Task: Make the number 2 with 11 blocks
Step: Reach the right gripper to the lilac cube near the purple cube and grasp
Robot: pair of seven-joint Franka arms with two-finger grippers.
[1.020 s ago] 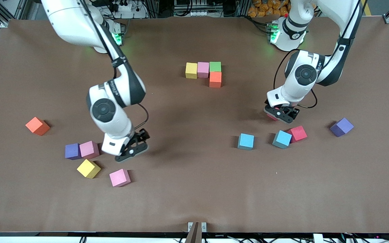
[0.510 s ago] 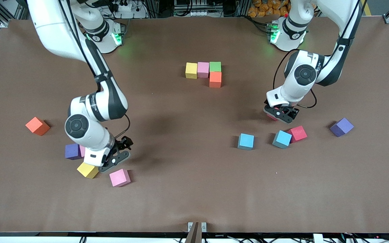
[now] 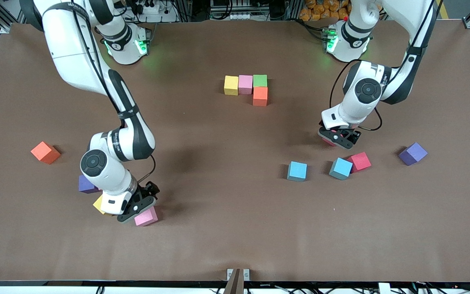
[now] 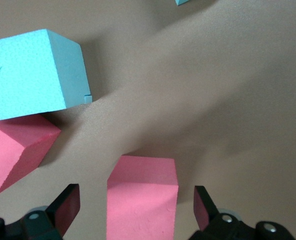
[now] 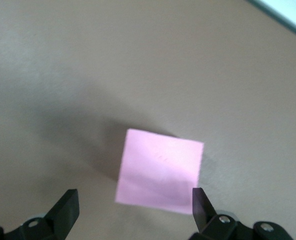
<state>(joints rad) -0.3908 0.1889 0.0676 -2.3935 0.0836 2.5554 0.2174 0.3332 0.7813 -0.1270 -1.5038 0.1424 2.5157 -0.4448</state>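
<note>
My right gripper's fingers are still above the top of the light pink block, so it is too early to close and time to lower my right gripper.
Four blocks sit joined in the middle, toward the bases: yellow (image 3: 231, 85), light pink (image 3: 245, 84), green (image 3: 260, 80), with orange (image 3: 260, 96) nearer the camera. My right gripper (image 3: 136, 206) is open, low over a loose light pink block (image 3: 147, 217), which lies between its fingers in the right wrist view (image 5: 160, 175). My left gripper (image 3: 340, 139) is open, astride a reddish-pink block (image 3: 328, 142) with a gap on each side (image 4: 142, 197). Two light blue blocks (image 3: 297, 170) (image 3: 340, 168) and a crimson block (image 3: 360, 161) lie nearer the camera.
A loose orange block (image 3: 45, 152) lies toward the right arm's end. A purple cube (image 3: 85, 184) and a yellow block (image 3: 97, 203) are partly hidden by the right arm. Another purple cube (image 3: 413, 153) lies toward the left arm's end.
My right arm has swung toward its own end of the table and then toward the camera, down over the loose light pink block. It now hides the pink block beside the purple cube. My left arm has not moved.
</note>
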